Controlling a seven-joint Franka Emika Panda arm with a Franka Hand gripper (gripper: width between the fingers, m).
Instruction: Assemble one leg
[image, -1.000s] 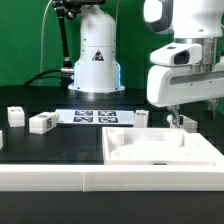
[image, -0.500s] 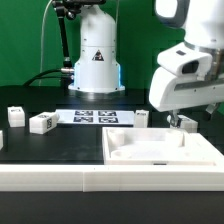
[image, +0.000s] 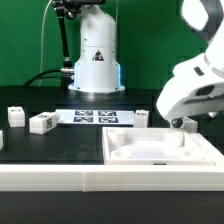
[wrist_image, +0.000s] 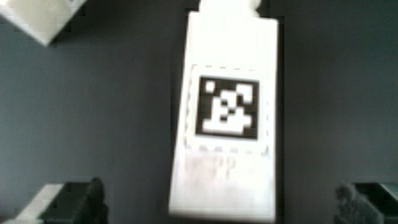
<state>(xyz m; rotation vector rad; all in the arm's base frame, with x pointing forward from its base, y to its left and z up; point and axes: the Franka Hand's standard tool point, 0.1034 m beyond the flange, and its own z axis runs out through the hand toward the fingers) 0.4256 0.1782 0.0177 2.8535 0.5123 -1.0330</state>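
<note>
The white leg's narrow rounded end should stay free for the tray. My gripper should grab the leg by its tagged body.
In the wrist view a white leg with a black-and-white tag on its face lies on the dark table, lengthwise between my two fingers. My gripper is open, with the jaws wide on either side of the leg's near end and not touching it. In the exterior view the gripper hangs low behind the tray's far rim at the right. The leg under it is mostly hidden there. Two more legs lie at the left, and another white piece stands by the tray's far corner.
The large white square tray with a raised rim fills the front right. The marker board lies flat in front of the robot base. Another white part's corner shows at the edge of the wrist view.
The arm's upper body has swung toward the exterior view's right and tilted. The fingertips have stayed low behind the tray's far rim.
</note>
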